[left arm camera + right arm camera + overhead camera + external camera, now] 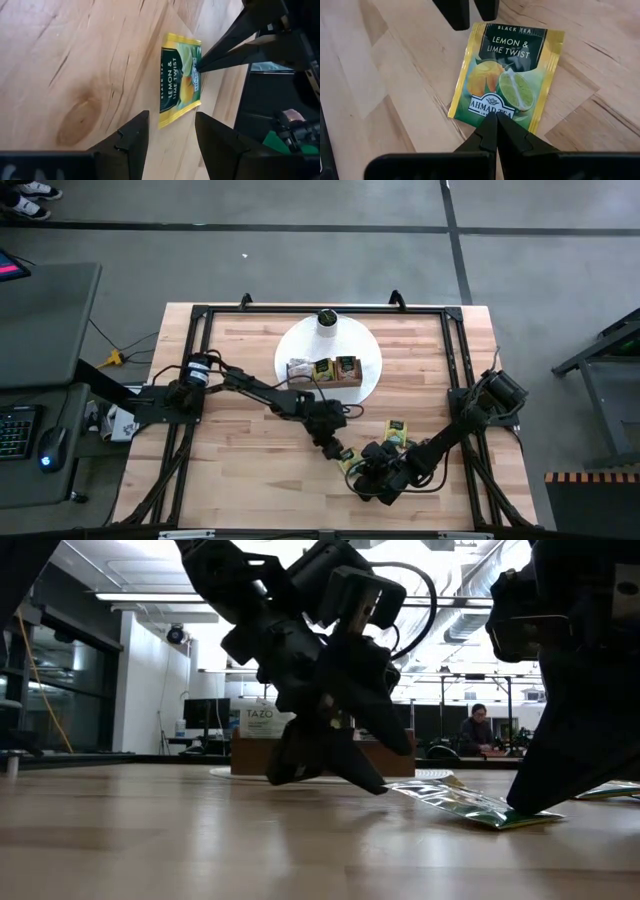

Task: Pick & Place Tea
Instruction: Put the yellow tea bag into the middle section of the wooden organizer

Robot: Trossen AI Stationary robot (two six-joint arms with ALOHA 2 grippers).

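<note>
The Lemon & Lime Twist sachet needs to go in the wooden tray. My left gripper will pick it up next by the yellow part at its end beside the lemon (179, 114).
A green-and-yellow tea sachet (510, 75) printed "Lemon & Lime Twist" lies flat on the wooden table near its front centre (349, 461). My right gripper (496, 116) is shut, its tips on the sachet's logo end. My left gripper (171, 116) is open and slants down toward one of the sachet's yellow side edges. Its two fingers (452, 12) stand just short of that edge. Whether they touch the sachet, I cannot tell. My right gripper presses its shut fingertips (199, 66) down on the sachet's short edge by the brand logo (492, 107). The fingers slant down from the table's right side and lie along the sachet. The sachet stays on the table under them (505, 815).
More tea sachets (397, 430) lie just behind my right arm. At the back centre a white round plate (365, 345) carries a wooden tray (325, 370) holding sachets, with a white cylinder (326, 320) behind it. A black frame (455, 370) edges the table.
</note>
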